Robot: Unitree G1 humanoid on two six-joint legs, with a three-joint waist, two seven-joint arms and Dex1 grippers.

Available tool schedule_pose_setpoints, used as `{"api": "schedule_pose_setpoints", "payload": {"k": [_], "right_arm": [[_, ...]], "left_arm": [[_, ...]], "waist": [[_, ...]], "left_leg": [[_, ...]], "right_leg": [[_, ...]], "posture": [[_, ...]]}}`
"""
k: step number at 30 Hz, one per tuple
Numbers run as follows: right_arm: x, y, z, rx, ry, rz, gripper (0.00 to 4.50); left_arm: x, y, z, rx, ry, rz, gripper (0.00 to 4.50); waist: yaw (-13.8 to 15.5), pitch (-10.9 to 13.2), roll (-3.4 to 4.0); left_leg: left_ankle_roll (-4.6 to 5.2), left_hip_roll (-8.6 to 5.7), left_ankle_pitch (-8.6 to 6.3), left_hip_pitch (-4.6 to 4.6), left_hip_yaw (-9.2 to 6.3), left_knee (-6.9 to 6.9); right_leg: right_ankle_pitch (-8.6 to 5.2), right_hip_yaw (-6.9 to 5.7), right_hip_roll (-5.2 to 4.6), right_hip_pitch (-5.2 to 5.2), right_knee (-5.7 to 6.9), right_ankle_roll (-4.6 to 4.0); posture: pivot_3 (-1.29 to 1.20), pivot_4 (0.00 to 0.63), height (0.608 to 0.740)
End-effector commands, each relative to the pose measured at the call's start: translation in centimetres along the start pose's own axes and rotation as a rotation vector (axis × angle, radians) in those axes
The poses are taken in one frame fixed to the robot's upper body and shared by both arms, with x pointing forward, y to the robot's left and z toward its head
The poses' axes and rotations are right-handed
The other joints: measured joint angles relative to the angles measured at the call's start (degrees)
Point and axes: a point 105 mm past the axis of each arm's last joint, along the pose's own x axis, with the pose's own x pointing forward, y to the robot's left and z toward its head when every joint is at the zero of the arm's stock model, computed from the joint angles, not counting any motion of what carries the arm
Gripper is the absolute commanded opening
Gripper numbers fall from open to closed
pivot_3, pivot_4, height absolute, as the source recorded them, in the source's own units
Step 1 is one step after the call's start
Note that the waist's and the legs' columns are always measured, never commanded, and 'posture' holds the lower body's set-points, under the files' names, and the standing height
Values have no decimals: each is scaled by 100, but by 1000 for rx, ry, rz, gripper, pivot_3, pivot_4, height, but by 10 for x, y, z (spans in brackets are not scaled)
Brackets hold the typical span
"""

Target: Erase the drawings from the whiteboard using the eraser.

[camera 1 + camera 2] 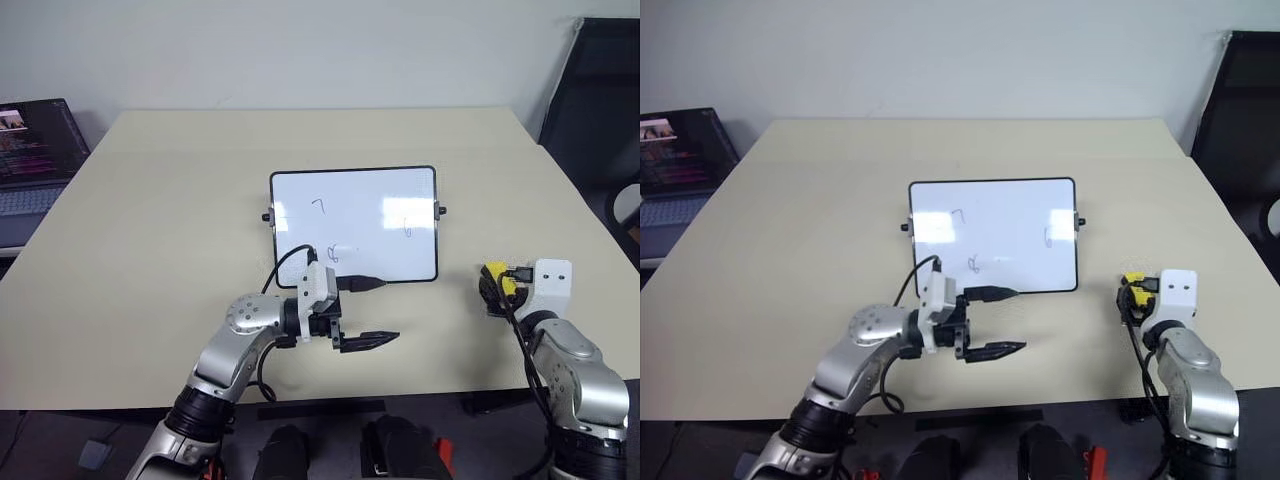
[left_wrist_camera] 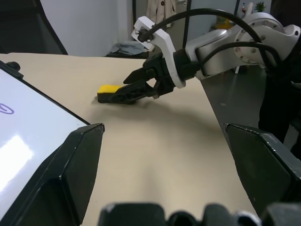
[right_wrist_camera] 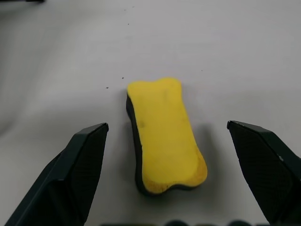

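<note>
My right fingers, beside the long sides of the yellow eraser (image 3: 164, 136), should close. Closing now would hold it.
The whiteboard (image 1: 352, 200) stands tilted in the middle of the table, with the drawings on it: a "7 (image 1: 318, 205)", a "6 (image 1: 406, 228)" and a squiggle (image 1: 334, 255) near its front edge. My left gripper (image 1: 386, 311) hovers just in front of the board, pointing right, open and empty. The yellow eraser (image 3: 164, 136) with its black underside lies on the table right of the board. My right gripper (image 3: 165, 126) is open with one finger on each side of the eraser, apart from it. The left wrist view shows the same eraser (image 2: 109, 89) under the right gripper (image 2: 134, 89).
A laptop (image 1: 35, 150) sits at the table's far left edge. A black chair (image 1: 600, 100) stands beyond the table's right side. The table's front edge (image 1: 400, 404) runs close under both arms.
</note>
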Motion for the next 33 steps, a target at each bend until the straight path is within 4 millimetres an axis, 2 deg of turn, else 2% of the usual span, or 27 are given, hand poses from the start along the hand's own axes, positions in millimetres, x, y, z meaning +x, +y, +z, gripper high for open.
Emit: {"api": "schedule_pose_setpoints", "payload": {"k": [1,17,20,28,29,33], "right_arm": [[2,-3,9,44,-28,-6,4447],[5,-6,13,69,-32,-7,4447],[5,-6,14,77,-38,-5,3886],[5,-8,15,84,-38,-13,1100],[5,-9,15,84,-38,-13,981],[5,-9,16,82,-38,-14,979]], "left_arm": [[1,-2,8,42,-19,2,4500],[1,3,9,58,-19,30,4500],[1,2,9,55,-17,27,4500],[-2,6,9,59,-10,35,4500],[-2,7,9,61,-9,37,4500],[-2,8,9,65,-8,41,4500]], "waist": [[2,0,0],[2,1,1],[2,1,1],[2,1,1],[2,1,1],[2,1,1]], "left_leg": [[0,0,0,-1,-1,0],[0,0,0,-2,0,-1],[0,0,0,-3,0,-1],[0,0,0,-2,1,-1],[0,0,0,-2,1,-1],[0,0,0,-2,0,-1]], "right_leg": [[0,0,0,0,-1,0],[0,1,1,-1,-3,0],[0,2,1,-2,-3,0],[0,1,1,-2,-2,0],[0,1,1,-2,-3,0],[0,1,1,-2,-3,0]], "posture": [[0,150,740],[0,150,740],[0,150,740],[0,150,740],[0,150,740],[0,150,740]]}}
